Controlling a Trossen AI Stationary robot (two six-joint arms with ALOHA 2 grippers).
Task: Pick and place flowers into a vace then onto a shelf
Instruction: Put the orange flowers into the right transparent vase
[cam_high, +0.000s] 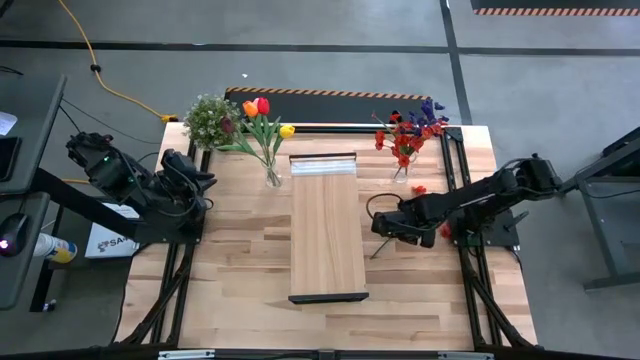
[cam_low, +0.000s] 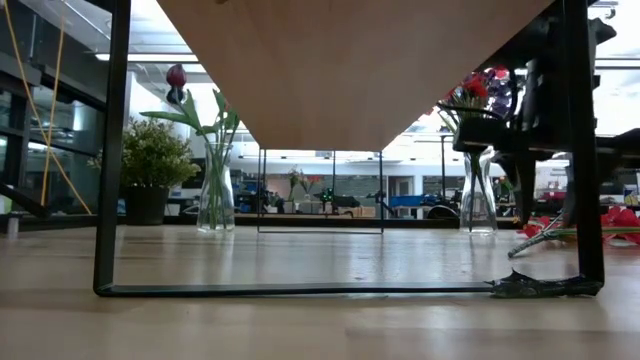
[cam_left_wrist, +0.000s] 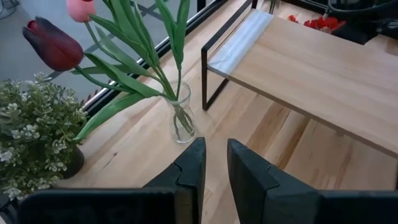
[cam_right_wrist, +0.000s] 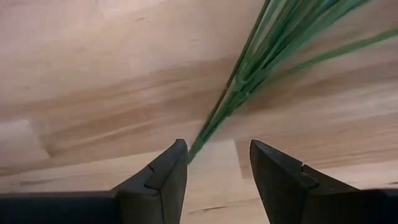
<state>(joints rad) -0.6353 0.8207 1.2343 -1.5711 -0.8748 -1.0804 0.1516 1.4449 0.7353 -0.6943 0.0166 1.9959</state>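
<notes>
My right gripper's fingers are still above the stems' cut end (cam_right_wrist: 191, 155), so closing now would miss the stems. Next, it should lower about 3 cm before closing on the stems (cam_right_wrist: 240, 85).
A bunch of flowers lies flat on the table right of the shelf (cam_high: 328, 230), its green stems (cam_right_wrist: 249, 74) running toward red blossoms (cam_high: 445, 230). My right gripper (cam_right_wrist: 217, 162) points down over the stems' cut end, open, a finger on either side and not touching. A glass vase (cam_high: 272, 176) with red, orange and yellow tulips stands on the table at the shelf's far left corner. A second vase (cam_high: 400, 170) with red and purple flowers stands at its far right. My left gripper (cam_left_wrist: 214, 155) hovers left of the tulip vase (cam_left_wrist: 181, 121), its fingers a narrow gap apart, holding nothing.
A bushy green potted plant (cam_high: 210, 118) stands at the far left corner, beside the tulip vase. The shelf rests on thin black metal legs (cam_low: 110, 150). The bunch's red blossoms (cam_high: 418, 188) lie near the right vase. Bare wooden tabletop spreads along the near side.
</notes>
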